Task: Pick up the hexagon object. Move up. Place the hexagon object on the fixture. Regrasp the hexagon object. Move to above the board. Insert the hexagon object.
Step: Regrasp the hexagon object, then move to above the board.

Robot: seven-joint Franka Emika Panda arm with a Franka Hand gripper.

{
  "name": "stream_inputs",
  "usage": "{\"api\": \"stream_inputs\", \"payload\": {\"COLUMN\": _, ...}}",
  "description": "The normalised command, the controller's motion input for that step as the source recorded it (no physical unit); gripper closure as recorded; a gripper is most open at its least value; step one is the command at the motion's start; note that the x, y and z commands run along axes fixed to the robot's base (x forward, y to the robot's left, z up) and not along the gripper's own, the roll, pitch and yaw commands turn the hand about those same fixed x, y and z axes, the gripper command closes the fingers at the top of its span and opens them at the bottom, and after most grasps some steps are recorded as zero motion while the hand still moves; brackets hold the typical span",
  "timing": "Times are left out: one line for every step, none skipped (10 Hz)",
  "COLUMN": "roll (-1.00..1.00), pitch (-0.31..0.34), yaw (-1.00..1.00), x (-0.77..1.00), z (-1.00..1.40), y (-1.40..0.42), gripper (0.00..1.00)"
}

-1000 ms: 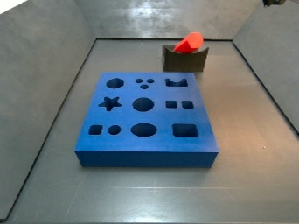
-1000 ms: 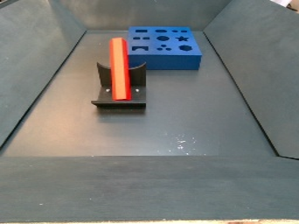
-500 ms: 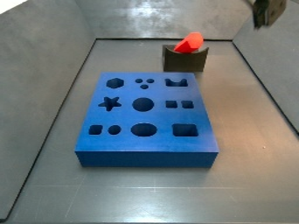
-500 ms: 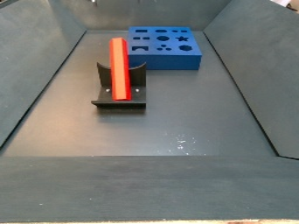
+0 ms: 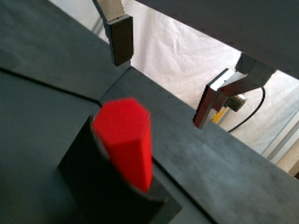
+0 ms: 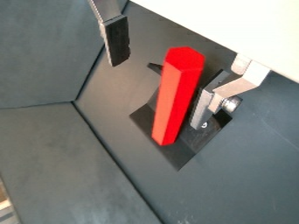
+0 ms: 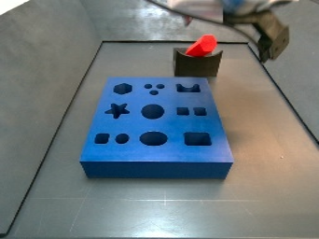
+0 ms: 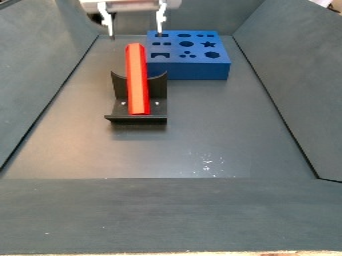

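Note:
The dark fixture (image 7: 197,64) holds the bar's lower part, so my gripper next needs to grab its raised top end (image 7: 207,39) to regrasp the bar.
The hexagon object (image 8: 135,72) is a red-orange bar leaning upright in the dark fixture (image 8: 136,108); both side views show it (image 7: 202,44) in the fixture (image 7: 197,64). My gripper (image 8: 134,18) hangs open above the bar's top end, not touching it, and is blurred in a side view (image 7: 234,23). In both wrist views the gripper (image 5: 166,70) (image 6: 159,87) has nothing between its fingers (image 6: 117,42), and the hexagon object (image 6: 177,92) (image 5: 126,142) stands below them. The blue board (image 7: 156,126) (image 8: 191,55) with its shaped holes lies flat beside the fixture.
Grey walls enclose the dark floor (image 8: 201,150) on all sides. A white backdrop (image 5: 198,52) shows beyond the wall in a wrist view. The fixture's base plate (image 6: 176,149) lies on the floor close to a wall.
The gripper has come down into both side views, from out of sight to just above the red bar. The bar, fixture and board have not moved.

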Motion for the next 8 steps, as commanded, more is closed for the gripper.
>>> {"api": "stream_inputs", "payload": {"roll": 0.07, "pitch": -0.089, "yaw": -0.06, "x": 0.08, "z": -0.94, "y": 0.02, "gripper": 0.0}}
{"api": "stream_inputs", "payload": {"roll": 0.06, "pitch": -0.06, "yaw": -0.07, "x": 0.07, "z": -0.72, "y": 0.01, "gripper": 0.0}}
{"api": "stream_inputs", "payload": {"roll": 0.06, "pitch": -0.036, "yaw": -0.07, "x": 0.06, "z": -0.56, "y": 0.01, "gripper": 0.0}}
{"api": "stream_inputs", "payload": {"roll": 0.06, "pitch": -0.015, "yaw": -0.06, "x": 0.06, "z": -0.39, "y": 0.01, "gripper": 0.0}}
{"api": "stream_inputs", "payload": {"roll": 0.06, "pitch": 0.002, "yaw": -0.04, "x": 0.06, "z": -0.24, "y": 0.0, "gripper": 0.0}}
{"api": "stream_inputs", "payload": {"roll": 0.0, "pitch": 0.0, "yaw": 0.0, "x": 0.0, "z": 0.0, "y": 0.0, "gripper": 1.0}}
{"api": "stream_inputs", "payload": {"roll": 0.01, "pitch": 0.055, "yaw": -0.07, "x": 0.17, "z": 1.0, "y": -0.2, "gripper": 1.0}}
{"api": "stream_inputs", "payload": {"roll": 0.01, "pitch": 0.064, "yaw": -0.07, "x": 0.17, "z": 1.0, "y": -0.2, "gripper": 1.0}}
